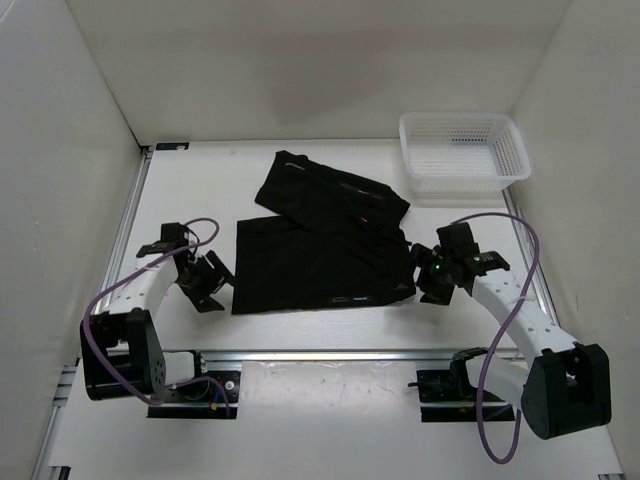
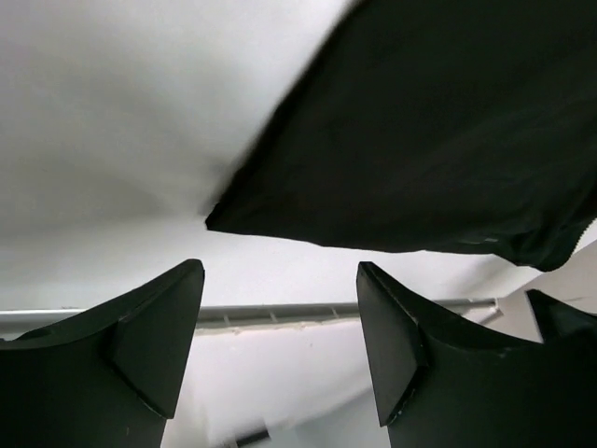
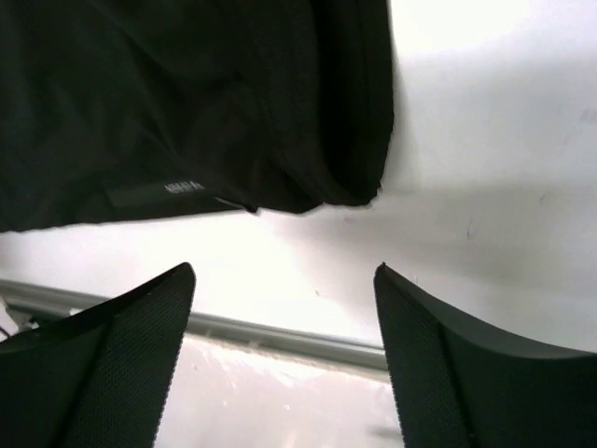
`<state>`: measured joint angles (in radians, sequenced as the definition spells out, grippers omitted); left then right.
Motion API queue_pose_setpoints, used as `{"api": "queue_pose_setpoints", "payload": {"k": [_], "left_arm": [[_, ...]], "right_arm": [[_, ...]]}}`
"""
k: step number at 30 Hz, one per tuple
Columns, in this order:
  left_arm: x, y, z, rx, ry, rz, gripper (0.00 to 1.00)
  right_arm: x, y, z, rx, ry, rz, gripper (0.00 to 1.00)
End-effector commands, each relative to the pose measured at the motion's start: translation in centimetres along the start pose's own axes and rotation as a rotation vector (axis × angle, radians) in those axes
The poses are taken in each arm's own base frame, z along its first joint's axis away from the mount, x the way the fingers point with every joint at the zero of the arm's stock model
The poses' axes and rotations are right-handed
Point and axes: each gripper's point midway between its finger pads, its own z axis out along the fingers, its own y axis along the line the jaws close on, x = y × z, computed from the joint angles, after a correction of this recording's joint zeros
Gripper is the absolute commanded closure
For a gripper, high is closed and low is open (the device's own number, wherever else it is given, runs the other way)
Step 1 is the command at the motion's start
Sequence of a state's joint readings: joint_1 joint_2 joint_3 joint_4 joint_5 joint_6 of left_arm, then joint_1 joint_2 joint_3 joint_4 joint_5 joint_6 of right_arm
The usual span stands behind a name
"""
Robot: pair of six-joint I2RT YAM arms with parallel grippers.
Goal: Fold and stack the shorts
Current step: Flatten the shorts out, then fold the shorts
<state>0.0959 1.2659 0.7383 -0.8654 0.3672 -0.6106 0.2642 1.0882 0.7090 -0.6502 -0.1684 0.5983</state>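
Note:
The black shorts have the near waistband corner beside my right gripper. My right gripper needs to grab them by that corner next, so both near corners can carry the fold away.
Black shorts lie flat mid-table, with their far leg spread away from the near leg at an angle. My left gripper is open and empty just left of the near leg's left edge; the left wrist view shows a corner of the shorts above my spread fingers. My right gripper is open and empty just right of the shorts' right edge; the right wrist view shows the waistband corner above my fingers.
A white mesh basket stands at the far right. White walls enclose the table on the left, right and back. A metal rail runs along the near edge between the arm bases.

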Motion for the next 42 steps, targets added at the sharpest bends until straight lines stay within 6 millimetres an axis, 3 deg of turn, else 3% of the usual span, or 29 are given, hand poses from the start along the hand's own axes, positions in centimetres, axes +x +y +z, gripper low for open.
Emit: {"api": "queue_pose_setpoints", "payload": {"k": [1, 9, 13, 20, 22, 23, 24, 25, 26, 28, 29, 34, 42], "left_arm": [[0.4, -0.8, 0.8, 0.048, 0.029, -0.024, 0.22], [0.9, 1.6, 3.4, -0.092, 0.084, -0.101, 0.21], [1.5, 1.7, 5.1, -0.122, 0.129, -0.097, 0.22], [1.1, 1.7, 5.9, -0.161, 0.117, -0.075, 0.26], [0.8, 1.7, 6.1, -0.178, 0.111, -0.077, 0.33], [0.5, 1.8, 6.4, -0.194, 0.111, -0.079, 0.42], [0.0, 1.0, 6.2, -0.171, 0.104, -0.074, 0.82], [-0.3, 0.8, 6.2, -0.17, 0.103, -0.073, 0.9], [-0.7, 0.4, 6.1, -0.16, 0.093, -0.057, 0.9], [-2.4, -1.2, 5.0, -0.132, 0.027, -0.033, 0.9], [-2.8, -1.7, 4.0, -0.125, 0.001, -0.025, 0.9], [-6.2, -5.1, -0.3, -0.075, -0.164, -0.009, 0.9], [-7.1, -7.2, -6.4, -0.021, -0.306, 0.004, 0.9]], "right_arm": [[0.6, 1.4, 0.4, -0.082, 0.022, 0.05, 0.13], [0.0, 1.2, 2.1, -0.091, 0.053, 0.084, 0.15], [-0.6, 0.6, 3.4, -0.067, 0.063, 0.083, 0.19], [-2.1, 0.3, 4.6, -0.05, 0.025, 0.074, 0.35], [-2.0, -0.2, 5.3, -0.028, 0.037, 0.08, 0.47], [-2.1, -0.2, 5.6, -0.028, 0.037, 0.08, 0.52], [-2.3, -0.1, 5.6, -0.028, 0.037, 0.08, 0.58], [-2.8, 0.1, 5.7, -0.033, 0.028, 0.077, 0.73], [-2.6, -0.1, 5.9, -0.029, 0.035, 0.071, 0.81], [-3.1, 0.3, 5.5, -0.031, 0.032, 0.06, 0.97], [-2.8, 0.2, 5.2, -0.027, 0.039, 0.052, 1.0], [-2.8, 0.1, 2.9, -0.018, -0.001, -0.006, 1.0], [-2.5, -0.1, -1.8, -0.006, -0.087, -0.104, 1.0]]}}
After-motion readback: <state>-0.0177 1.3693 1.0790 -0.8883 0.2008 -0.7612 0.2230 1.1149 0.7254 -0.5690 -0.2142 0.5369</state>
